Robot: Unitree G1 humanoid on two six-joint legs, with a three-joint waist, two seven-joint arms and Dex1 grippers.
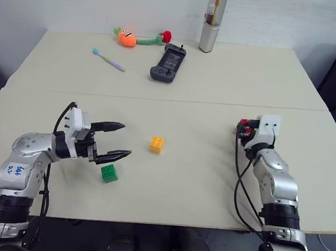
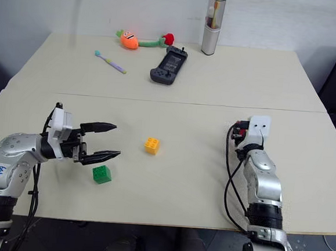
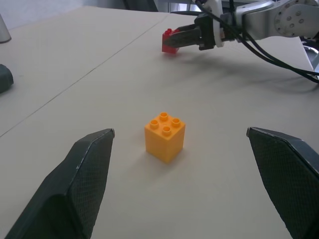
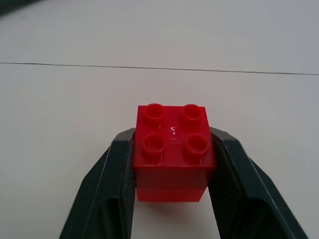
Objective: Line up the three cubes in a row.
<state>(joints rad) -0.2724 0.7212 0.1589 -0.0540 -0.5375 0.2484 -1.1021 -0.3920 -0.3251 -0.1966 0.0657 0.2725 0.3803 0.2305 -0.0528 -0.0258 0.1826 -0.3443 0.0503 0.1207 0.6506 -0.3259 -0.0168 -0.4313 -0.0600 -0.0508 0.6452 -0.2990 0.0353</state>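
I should move the red cube (image 1: 245, 127) about 12 cm back toward my base, to the spot in line with the green cube (image 1: 109, 172), and lower it about 4 cm before my right gripper lets go of it. The red cube is still away from that spot.
The red cube (image 4: 174, 149) hangs a little above the table at the right, with my right gripper (image 1: 246, 129) shut on its two sides; the studs face up. Near the middle of the table stands the yellow-orange cube (image 1: 156, 144), alone and upright. The green cube (image 1: 109, 172) lies closer to the front edge, just below my left gripper (image 1: 115, 140). That gripper is open and level, pointing toward the yellow-orange cube (image 3: 165, 135) and holding nothing. The left wrist view also shows the red cube (image 3: 170, 41) between the right gripper's fingers.
On the far half of the table lie a dark handheld game controller (image 1: 168, 64), a carrot plush toy (image 1: 127, 37) and a toothbrush (image 1: 108, 60). A tall toothbrush case (image 1: 212, 22) stands at the back. A seam (image 1: 158, 98) crosses the table.
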